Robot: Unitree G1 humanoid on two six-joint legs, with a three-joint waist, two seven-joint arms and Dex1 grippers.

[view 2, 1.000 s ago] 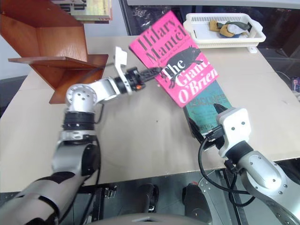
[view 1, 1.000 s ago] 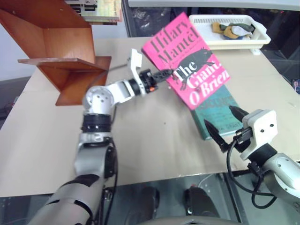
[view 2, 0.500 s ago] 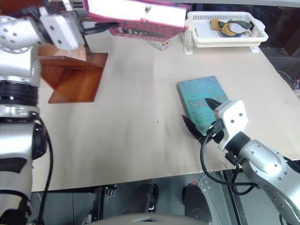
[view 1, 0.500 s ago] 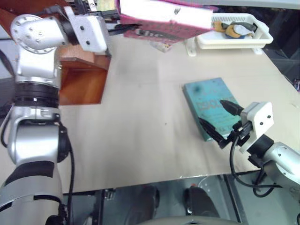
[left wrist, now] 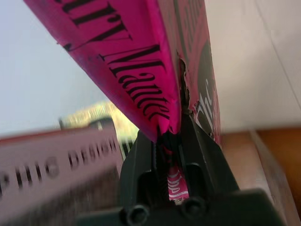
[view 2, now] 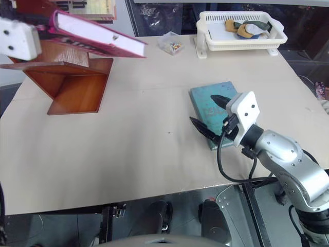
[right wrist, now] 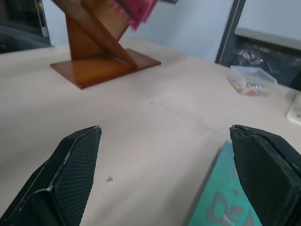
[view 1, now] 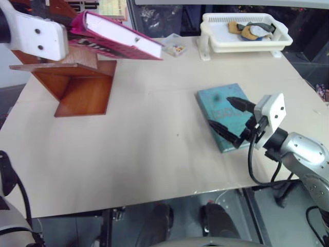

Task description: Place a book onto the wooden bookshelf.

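Note:
The pink book (view 1: 118, 41) hangs tilted above and beyond the bookshelf, so my left gripper needs to keep holding it and lower it about 5 cm first, then let go once it is on the wooden bookshelf (view 1: 77, 82).
The bright pink book (view 1: 118, 41) hangs tilted, white page edges toward me, over the top of the reddish-brown wooden bookshelf (view 1: 77, 82) at the table's far left. My left gripper (left wrist: 171, 141) is shut on the book's pink edge near the spine; in the head views its white wrist block (view 1: 36, 33) sits just left of the book. Whether the book touches a board I cannot tell. My right gripper (view 1: 231, 118) stands open and level over the near edge of a teal book (view 1: 226, 105), with nothing between its fingers (right wrist: 77, 174).
A white basket tray (view 1: 247, 43) holding small items stands at the far right. A small clear box of beads (view 1: 176, 48) lies beside it. More books (view 2: 97, 7) are stacked behind the shelf. The table's near edge runs some way in front of the right gripper.
The left arm swung the pink book up and left, from over the table's middle to above the bookshelf, turning it up on edge. The right gripper rose and moved slightly forward over the teal book.

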